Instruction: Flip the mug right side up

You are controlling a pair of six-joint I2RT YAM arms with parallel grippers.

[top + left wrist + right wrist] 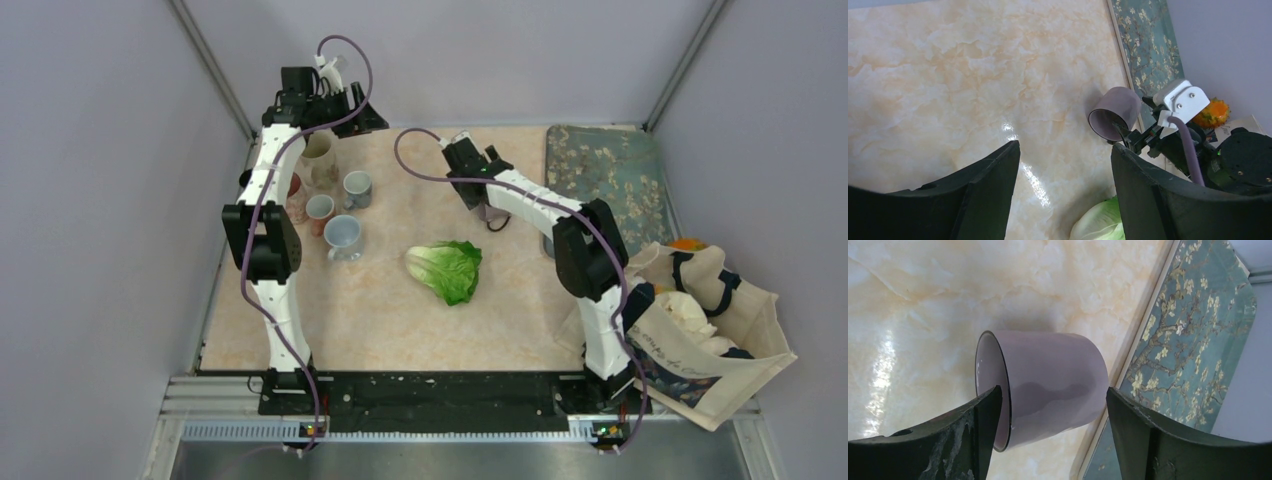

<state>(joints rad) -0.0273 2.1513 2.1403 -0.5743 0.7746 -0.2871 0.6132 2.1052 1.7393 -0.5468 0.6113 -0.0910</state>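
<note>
My right gripper grabs the lilac mug [1048, 387] by its rim [1009, 388] next, one finger inside the mug's opening. This leaves the mug's base free to stand upright.
A lilac mug [1048, 387] lies on its side on the marble tabletop, mouth to the left in the right wrist view, next to the edge of a floral mat. My right gripper [1053, 390] is open, with one finger by the rim and the other a little off the base. In the top view the mug [493, 213] is mostly hidden under that gripper [482, 198]. The left wrist view shows the mug [1115, 111] from afar, mouth toward the camera. My left gripper [1065, 146] is open and empty, raised at the far left [345, 108].
A lettuce head [447, 268] lies mid-table. Several upright mugs [343, 236] and a cream jug [318, 155] stand along the left side. The floral mat [605, 175] is at the back right. A tote bag [700, 330] sits at the right edge.
</note>
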